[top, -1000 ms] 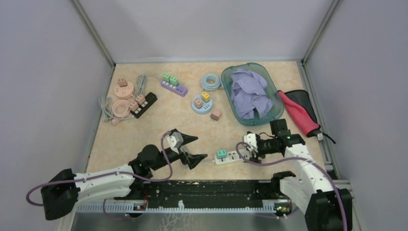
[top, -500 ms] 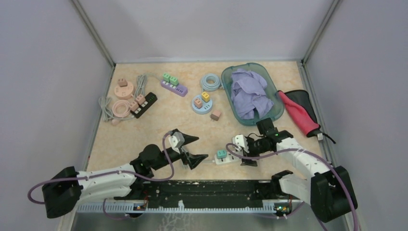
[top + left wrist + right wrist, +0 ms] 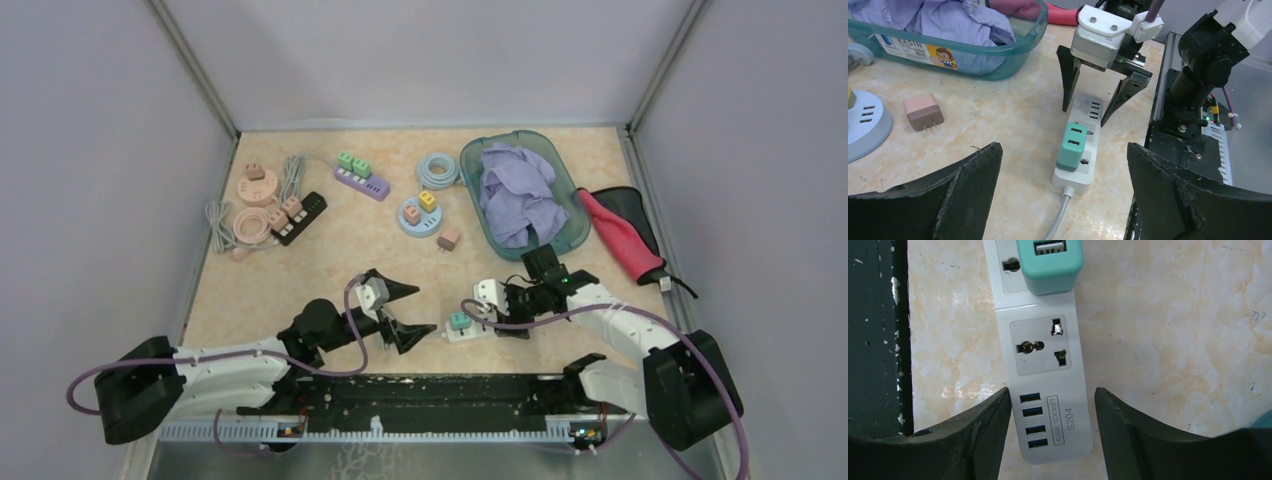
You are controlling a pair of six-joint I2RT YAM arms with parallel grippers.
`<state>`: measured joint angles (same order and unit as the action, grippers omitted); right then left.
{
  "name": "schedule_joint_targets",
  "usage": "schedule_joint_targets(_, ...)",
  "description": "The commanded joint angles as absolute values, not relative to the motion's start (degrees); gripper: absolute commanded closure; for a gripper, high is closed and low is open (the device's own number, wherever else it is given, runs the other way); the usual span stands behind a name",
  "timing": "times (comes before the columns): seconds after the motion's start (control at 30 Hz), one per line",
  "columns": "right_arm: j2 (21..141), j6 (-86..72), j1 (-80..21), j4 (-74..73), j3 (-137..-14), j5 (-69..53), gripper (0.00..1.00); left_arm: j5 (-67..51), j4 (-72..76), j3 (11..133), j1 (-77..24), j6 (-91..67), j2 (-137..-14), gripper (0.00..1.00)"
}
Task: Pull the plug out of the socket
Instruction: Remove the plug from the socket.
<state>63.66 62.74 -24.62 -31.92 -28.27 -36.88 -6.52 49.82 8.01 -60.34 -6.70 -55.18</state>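
Note:
My left gripper needs to grab the teal plug [image 3: 460, 320] across its long sides next and pull the plug off the socket. This leaves the power strip free.
A teal plug [image 3: 460, 320] sits in a white power strip [image 3: 478, 327] near the table's front edge. In the left wrist view the plug [image 3: 1073, 144] stands in the strip [image 3: 1087, 162], close to the cable end. My right gripper [image 3: 497, 318] is open, with one finger close on each side of the strip's USB end. The right wrist view shows the gripper [image 3: 1052, 392], the strip [image 3: 1048, 365] and the plug [image 3: 1050, 265]. My left gripper [image 3: 422, 308] is wide open and empty, left of the plug and facing it [image 3: 1063, 147].
A teal basin [image 3: 575, 225] of purple cloth stands behind the strip. A loose pink plug [image 3: 449, 238], a round blue socket [image 3: 415, 222], a purple strip [image 3: 375, 188] and a black strip [image 3: 310, 207] lie farther back. A black rail [image 3: 450, 390] runs along the near edge.
My right gripper has come down over the strip and now straddles its USB end. My left gripper has edged slightly right towards the plug.

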Motion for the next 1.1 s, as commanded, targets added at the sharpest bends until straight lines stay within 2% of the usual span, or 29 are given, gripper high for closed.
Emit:
schedule_joint_targets(0.0, 64.1, 61.8, -25.6, -29.5, -29.6, -36.2, 0.40, -9.6, 55.8, 7.8, -60.2, -4.6, -57.4, 0.01)
schedule_joint_targets(0.23, 64.7, 61.7, -26.3, -29.2, -29.8, -35.7, 0.53, -12.2, 59.9, 8.5, -60.2, -2.2, -63.0, 0.03)
schedule_joint_targets(0.53, 64.8, 62.1, -26.4, -29.4, -30.2, -35.8, 0.69, -16.8, 57.2, 13.8, -60.3, 3.6, -73.1, 0.06)
schedule_joint_targets(0.8, 64.8, 62.6, -26.4, -30.0, -30.4, -36.0, 0.76, -19.3, 55.3, 19.5, -60.3, 5.6, -82.4, 0.15)
schedule_joint_targets(1.07, 64.8, 62.6, -26.5, -30.2, -30.6, -36.0, 0.78, -20.5, 54.3, 22.9, -60.4, 4.7, -87.4, 0.24)
